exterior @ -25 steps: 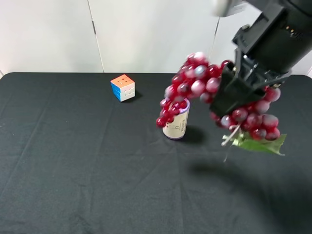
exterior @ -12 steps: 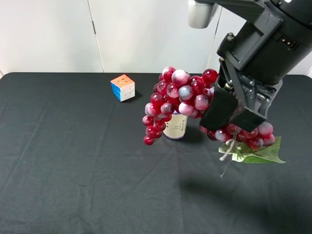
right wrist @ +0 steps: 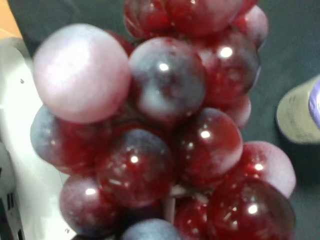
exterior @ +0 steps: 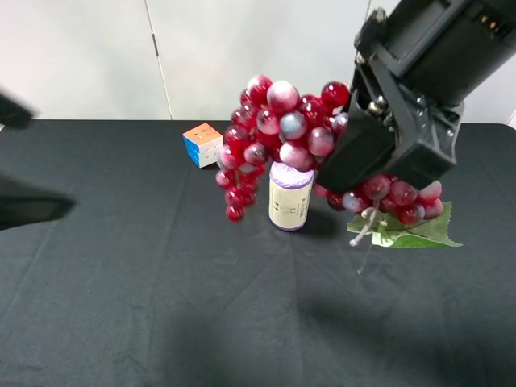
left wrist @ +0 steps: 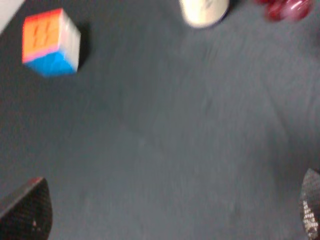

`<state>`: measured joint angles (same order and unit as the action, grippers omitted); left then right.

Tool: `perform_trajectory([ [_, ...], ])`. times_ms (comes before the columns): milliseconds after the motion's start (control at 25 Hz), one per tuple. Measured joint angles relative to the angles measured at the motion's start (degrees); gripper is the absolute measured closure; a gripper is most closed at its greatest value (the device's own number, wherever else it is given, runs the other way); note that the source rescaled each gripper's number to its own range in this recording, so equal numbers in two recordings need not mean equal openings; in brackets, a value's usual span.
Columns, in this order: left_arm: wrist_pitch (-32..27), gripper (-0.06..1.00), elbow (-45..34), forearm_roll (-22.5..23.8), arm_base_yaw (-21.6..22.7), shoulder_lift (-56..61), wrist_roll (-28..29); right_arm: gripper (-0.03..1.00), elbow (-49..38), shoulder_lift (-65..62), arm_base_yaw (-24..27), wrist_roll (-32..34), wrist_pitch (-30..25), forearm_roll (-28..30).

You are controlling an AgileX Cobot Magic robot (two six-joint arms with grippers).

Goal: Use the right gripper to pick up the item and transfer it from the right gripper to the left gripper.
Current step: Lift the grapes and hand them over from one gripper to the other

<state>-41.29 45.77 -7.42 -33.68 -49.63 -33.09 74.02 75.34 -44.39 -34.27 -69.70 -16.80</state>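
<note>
The left gripper will next take the bunch of grapes over from the right gripper, so it will grab the middle of the bunch, by its middle grapes (exterior: 284,121).
The bunch of dark-red and pale pink grapes (exterior: 282,133) with its green leaf (exterior: 415,231) hangs in the air over the table's middle. My all-black right gripper (exterior: 385,171) is shut on it near the stem end. The bunch fills the right wrist view (right wrist: 165,140), and a few grapes show at the edge of the left wrist view (left wrist: 282,9). My left gripper (exterior: 36,161) is a dark blur at the left edge, well apart from the bunch. In the left wrist view it (left wrist: 167,210) is open and empty, its fingertips (left wrist: 25,210) far apart.
A cream cylinder with a purple top (exterior: 290,197) stands upright behind the hanging grapes; it also shows in the wrist views (left wrist: 204,11) (right wrist: 300,115). A colourful puzzle cube (exterior: 203,144) (left wrist: 50,42) sits at the back. The black table (exterior: 161,306) ends at a white wall.
The right gripper has carried the grapes up and to the left, and the bunch now hangs in front of the cylinder. The left gripper has come into view at the left edge.
</note>
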Motion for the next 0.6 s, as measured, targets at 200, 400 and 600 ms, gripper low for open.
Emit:
perform_trajectory([
  [200,8.4,-0.04,4.6,0.9,-9.5,-9.2,-0.2,0.95,0.1,0.0,0.0,-2.0,-0.1,-1.6],
  [400,13.8,-0.04,7.5,0.0,-15.0,-16.7,-0.3,0.95,0.1,0.0,0.0,-2.2,-0.1,-1.8],
  [600,17.5,-0.04,8.6,-4.0,-17.0,-20.9,-0.4,0.95,0.1,0.0,0.0,-2.2,-0.1,-1.8],
])
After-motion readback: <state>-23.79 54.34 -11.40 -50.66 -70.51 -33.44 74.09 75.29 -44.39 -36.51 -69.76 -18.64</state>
